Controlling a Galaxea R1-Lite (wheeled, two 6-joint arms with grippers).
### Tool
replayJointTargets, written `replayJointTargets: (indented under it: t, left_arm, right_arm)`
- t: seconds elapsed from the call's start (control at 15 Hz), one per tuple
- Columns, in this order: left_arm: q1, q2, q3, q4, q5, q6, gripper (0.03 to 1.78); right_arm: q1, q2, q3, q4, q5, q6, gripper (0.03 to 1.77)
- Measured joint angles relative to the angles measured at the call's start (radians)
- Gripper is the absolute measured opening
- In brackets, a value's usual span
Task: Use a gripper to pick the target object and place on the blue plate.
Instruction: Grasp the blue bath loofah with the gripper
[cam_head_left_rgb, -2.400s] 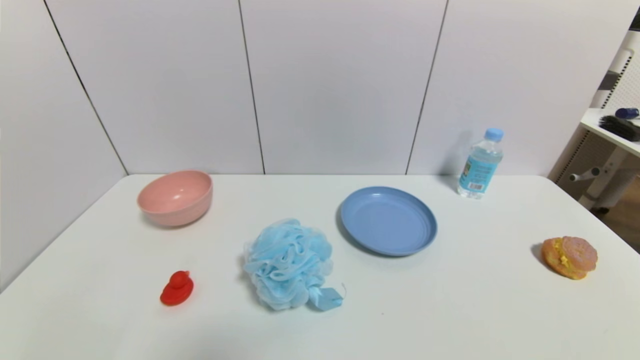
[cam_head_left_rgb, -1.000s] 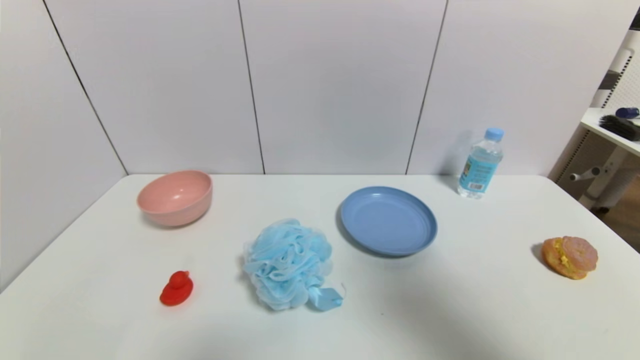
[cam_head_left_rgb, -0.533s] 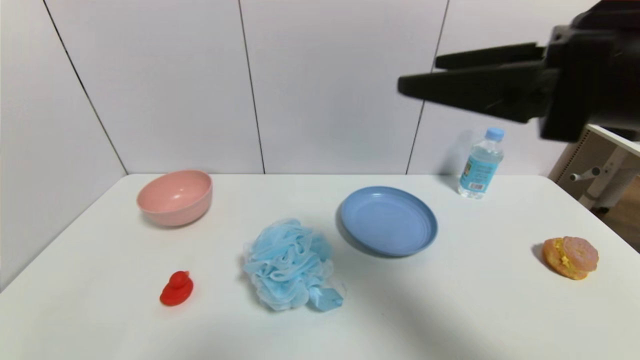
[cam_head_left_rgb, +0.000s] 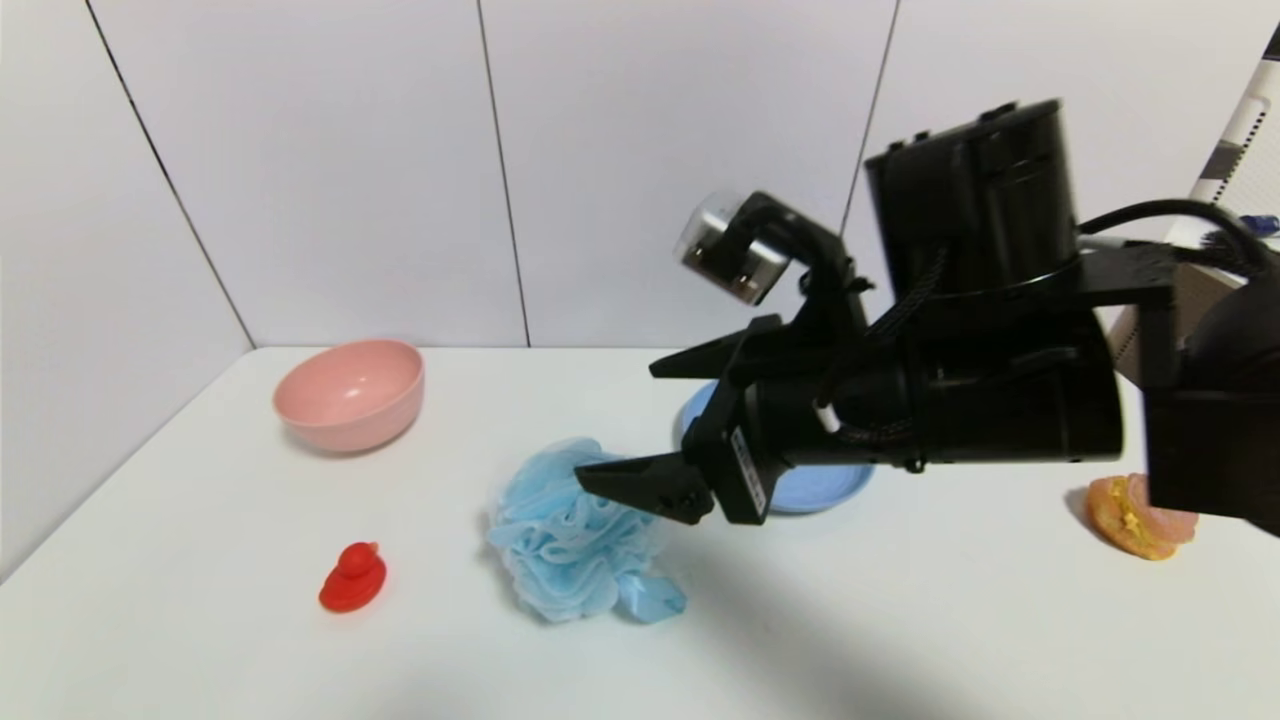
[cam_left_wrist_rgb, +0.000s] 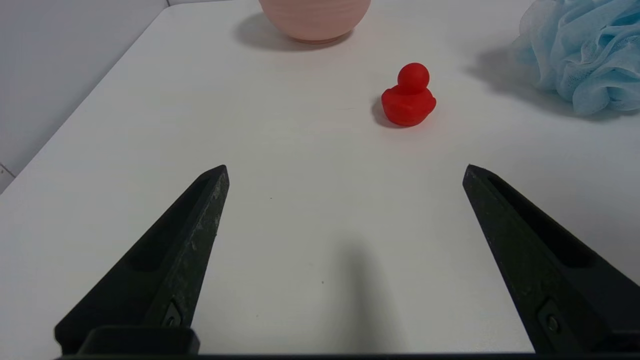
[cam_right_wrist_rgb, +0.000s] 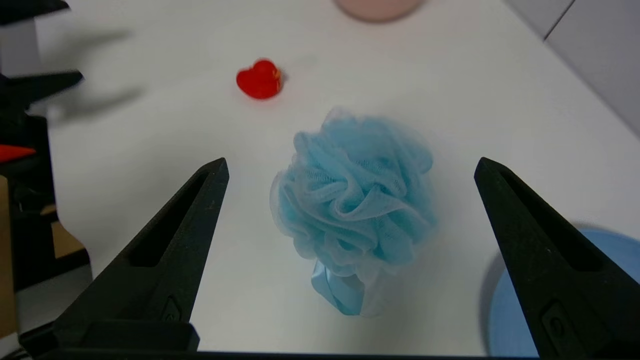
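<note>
The pouf should go onto the blue plate (cam_head_left_rgb: 822, 490) (cam_right_wrist_rgb: 507, 320), so my right gripper should grab the pouf's ruffled mesh folds next.
The target object, a fluffy light blue mesh pouf (cam_head_left_rgb: 565, 545) with a ribbon loop, lies on the white table left of the blue plate (cam_head_left_rgb: 822, 490). My right gripper (cam_head_left_rgb: 618, 424) hangs open just above the pouf's plate-side edge, pointing left. In the right wrist view the pouf (cam_right_wrist_rgb: 355, 200) sits between and beyond the spread fingers of the right gripper (cam_right_wrist_rgb: 351, 162), untouched, with a slice of the blue plate (cam_right_wrist_rgb: 507, 320) beside one finger. My left gripper (cam_left_wrist_rgb: 345, 169) is open and empty low over the table, out of the head view.
A pink bowl (cam_head_left_rgb: 350, 395) stands at the back left and a small red duck (cam_head_left_rgb: 352, 578) sits left of the pouf. A toy burger (cam_head_left_rgb: 1125, 515) lies at the right, partly behind my right arm, which hides most of the plate.
My right arm has swung down from the upper right, and its open gripper now hangs by the pouf. It covers the bottle and most of the plate. The objects have not moved.
</note>
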Motion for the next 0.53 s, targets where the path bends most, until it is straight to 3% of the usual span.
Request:
replayJointTargets:
  t: [0.53]
  left_arm:
    - [0.000, 0.000, 0.000, 0.001, 0.000, 0.000, 1.69]
  right_arm:
    - [0.013, 0.214, 0.006, -0.094, -0.001, -0.077, 1.70]
